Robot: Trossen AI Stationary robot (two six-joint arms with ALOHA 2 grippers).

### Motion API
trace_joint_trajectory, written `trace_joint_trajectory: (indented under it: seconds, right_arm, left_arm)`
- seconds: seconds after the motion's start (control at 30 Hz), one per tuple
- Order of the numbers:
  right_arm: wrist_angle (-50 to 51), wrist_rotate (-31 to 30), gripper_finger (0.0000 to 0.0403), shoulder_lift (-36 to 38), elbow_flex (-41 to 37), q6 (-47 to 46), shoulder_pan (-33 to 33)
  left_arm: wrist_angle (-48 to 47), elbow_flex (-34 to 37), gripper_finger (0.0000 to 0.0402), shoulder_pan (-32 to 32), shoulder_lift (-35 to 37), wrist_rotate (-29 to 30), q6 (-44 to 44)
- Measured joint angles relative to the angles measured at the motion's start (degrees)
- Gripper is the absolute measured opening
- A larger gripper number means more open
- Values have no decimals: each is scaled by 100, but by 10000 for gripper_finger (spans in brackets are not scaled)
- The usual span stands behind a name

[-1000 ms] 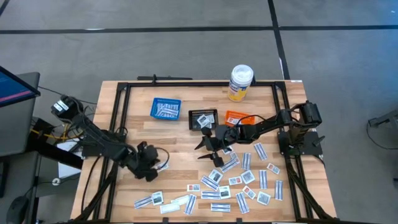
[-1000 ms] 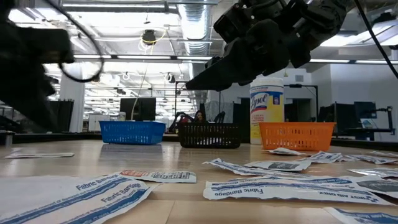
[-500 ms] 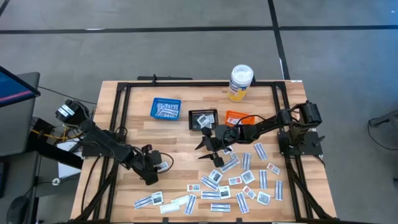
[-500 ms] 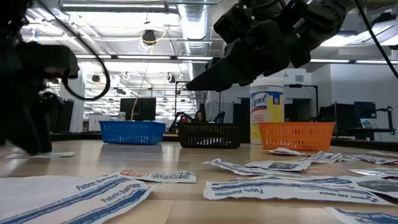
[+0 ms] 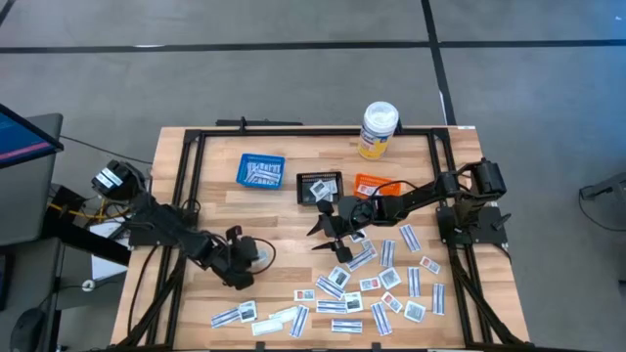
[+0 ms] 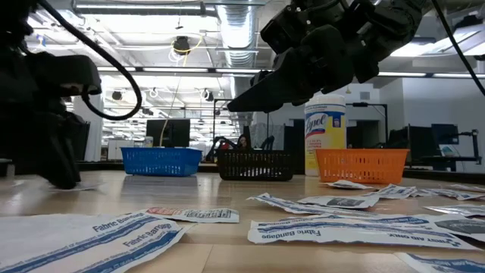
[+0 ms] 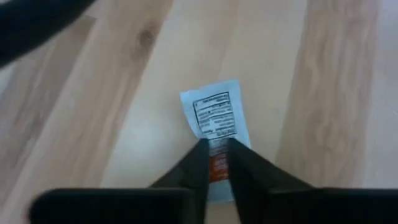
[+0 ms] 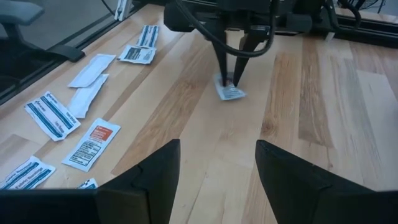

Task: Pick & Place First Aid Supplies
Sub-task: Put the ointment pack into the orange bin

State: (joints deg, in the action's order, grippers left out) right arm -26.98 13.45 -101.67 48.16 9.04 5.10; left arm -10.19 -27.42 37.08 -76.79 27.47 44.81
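Observation:
I will reach for the packet with my right gripper and grab its free printed end [image 8: 232, 94], since the fingers of my left gripper cover the orange-marked end.
My left gripper [image 5: 241, 266] stands at the table's left, tips down on a small white packet [image 7: 214, 115] with black print and an orange mark. The packet lies flat on the wood, and the fingers are still a little apart over it. The same packet [image 8: 231, 93] shows far off in the right wrist view. My right gripper [image 8: 217, 180] hangs open above the table's middle [image 5: 328, 231], with nothing between its fingers. Many more white packets [image 5: 377, 284] lie scattered at the right front. My left gripper has the packet's orange-marked end [image 7: 216, 167] in the narrow gap between its two fingertips [image 7: 200, 152]. The fingers come from above, slanting down. The packet's printed end [image 7: 213, 112] lies flat on the table beyond them.
A blue basket [image 5: 260, 170], a black basket [image 5: 320, 186] and an orange basket [image 5: 375, 184] stand in a row at the back. Behind them stands a white bottle [image 5: 379, 129]. A few packets [image 5: 256, 315] lie near the front left edge. A black frame [image 5: 186, 176] rims the table.
My left gripper has come down and a little toward the table's near edge, onto the small packet, which has stayed where it lay.

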Motion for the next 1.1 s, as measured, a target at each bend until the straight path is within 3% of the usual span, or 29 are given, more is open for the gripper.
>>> trace_joint_trajectory:
  seconds: [0.07, 0.27, 0.43, 0.73, 1.1]
  right_arm:
    - [-2, 0, 202, 0, 0, -1, 1]
    - [-164, -18, 202, 0, 0, 4, 0]
    - [-390, -425, 202, 0, 0, -125, -2]
    - [-582, -1177, 202, 0, 0, -1494, -244]
    - [-664, -1377, 199, 0, 0, -1963, -417]
  left_arm:
    - [21, 6, 15, -78, -9, 103, -6]
    - [475, 48, 10, -335, -52, 880, -831]
    - [1637, 44, 6, -768, -46, 1262, -2107]
    - [3954, 37, 5, -1580, -31, 1313, -4666]
    - [4293, 33, 5, -2072, -27, 1278, -4930]
